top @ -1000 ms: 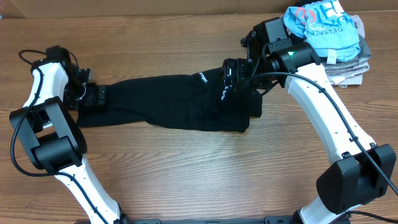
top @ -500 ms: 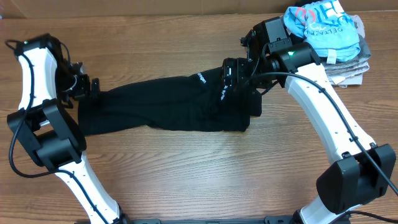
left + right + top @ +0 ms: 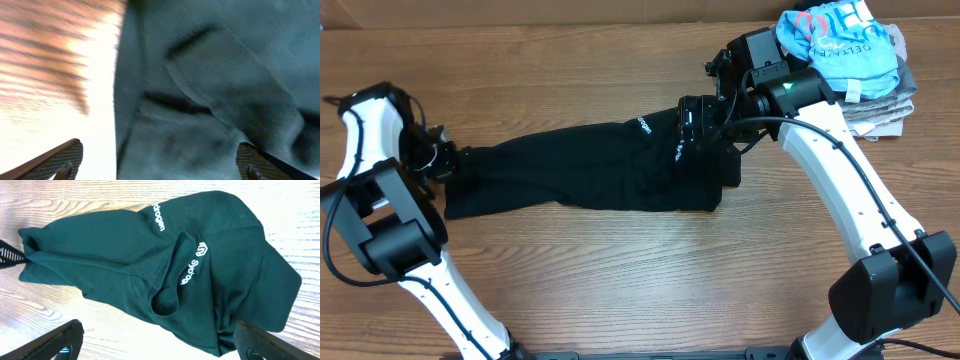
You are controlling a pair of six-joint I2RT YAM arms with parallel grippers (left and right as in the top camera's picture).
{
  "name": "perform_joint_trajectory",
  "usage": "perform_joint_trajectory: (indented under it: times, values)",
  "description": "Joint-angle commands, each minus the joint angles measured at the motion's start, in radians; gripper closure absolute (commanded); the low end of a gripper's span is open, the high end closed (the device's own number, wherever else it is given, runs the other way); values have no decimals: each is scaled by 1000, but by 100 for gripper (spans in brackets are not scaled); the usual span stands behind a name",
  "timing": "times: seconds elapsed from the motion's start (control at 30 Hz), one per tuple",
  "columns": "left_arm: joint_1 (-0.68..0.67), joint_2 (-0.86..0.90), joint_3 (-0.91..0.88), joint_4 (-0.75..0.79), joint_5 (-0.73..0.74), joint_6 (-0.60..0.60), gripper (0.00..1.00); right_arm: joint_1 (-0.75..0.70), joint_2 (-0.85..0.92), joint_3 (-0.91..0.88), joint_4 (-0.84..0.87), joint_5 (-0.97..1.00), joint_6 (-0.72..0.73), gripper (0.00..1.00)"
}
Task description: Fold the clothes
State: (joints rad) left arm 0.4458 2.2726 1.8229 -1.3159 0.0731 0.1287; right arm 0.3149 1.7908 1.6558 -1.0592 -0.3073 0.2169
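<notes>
The left gripper grabs the black garment by its end farthest from the white lettering (image 3: 677, 150) next, to fold that end inward.
The clothes, one black garment (image 3: 590, 175) with white lettering (image 3: 677, 150), lie stretched out lengthwise across the middle of the table. My left gripper (image 3: 448, 160) is at the garment's left end. In the left wrist view its fingers (image 3: 160, 165) are spread wide with dark fabric (image 3: 210, 90) between them, not pinched. My right gripper (image 3: 692, 125) hovers over the garment's right part by the lettering. In the right wrist view its fingers (image 3: 160, 345) are open and empty, and the garment (image 3: 150, 255) lies below with its neck opening showing.
A light-blue printed shirt (image 3: 840, 40) sits on a pile of grey and beige folded garments (image 3: 885, 105) at the back right corner. Bare wooden tabletop (image 3: 620, 270) runs along the front.
My left arm has swung outward to the left, and its gripper sits lower at the garment's left end. The garment's left end has shifted slightly. The right arm has not moved.
</notes>
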Motion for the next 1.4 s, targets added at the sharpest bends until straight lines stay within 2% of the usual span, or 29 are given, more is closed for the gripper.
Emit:
perform_joint_trajectory:
  times: [0.0,0.17,0.2,0.27,0.3,0.6,0.67,0.73,0.77,0.8,0.83,0.9,1.0,1.03,1.07,1.1,1.13,1.37]
  values:
    - [-6,-3,-21,64,-2,-17,0,-1,-15,18,6,3,-17,0]
    - [-37,-3,-32,129,-2,21,0,-1,-14,18,14,3,-17,0]
    - [-43,-3,-40,135,-2,21,3,-1,-14,18,15,3,-17,0]
    - [-54,-3,-69,152,-3,21,19,-1,-14,18,17,3,-16,0]
    - [-55,-3,-88,159,-2,17,24,-1,-14,18,18,3,-16,0]
    - [-51,-3,-284,272,-48,-93,28,-1,-14,18,5,3,-16,0]
    - [-51,-3,-296,278,-50,-108,37,-1,-14,18,6,3,-16,0]
    - [-51,-3,-294,282,-45,-114,52,-1,-14,18,6,3,-16,0]
    - [-51,-4,-286,282,-43,-121,67,-1,-14,18,6,3,-16,0]
    - [-51,-4,-274,279,-35,-126,94,-1,-14,18,6,3,-16,2]
    - [-51,-5,-251,266,-14,-129,96,-1,-14,17,9,3,-15,4]
    - [-51,-7,-192,225,23,-129,96,-1,-14,17,13,3,-11,14]
    - [-52,-8,-80,149,48,-124,96,-1,-12,14,30,3,-7,42]
    - [-54,-8,-36,116,56,-116,96,-1,-10,6,44,3,-3,58]
    - [-55,-8,6,83,59,-117,96,-1,-9,-5,62,2,3,81]
    - [-56,-8,42,52,59,-117,96,-1,-5,-16,79,2,13,93]
    - [-58,-8,74,25,58,-116,96,-1,2,-29,101,0,24,96]
    - [-80,-8,282,-165,59,-80,96,-1,71,-113,213,-33,78,96]
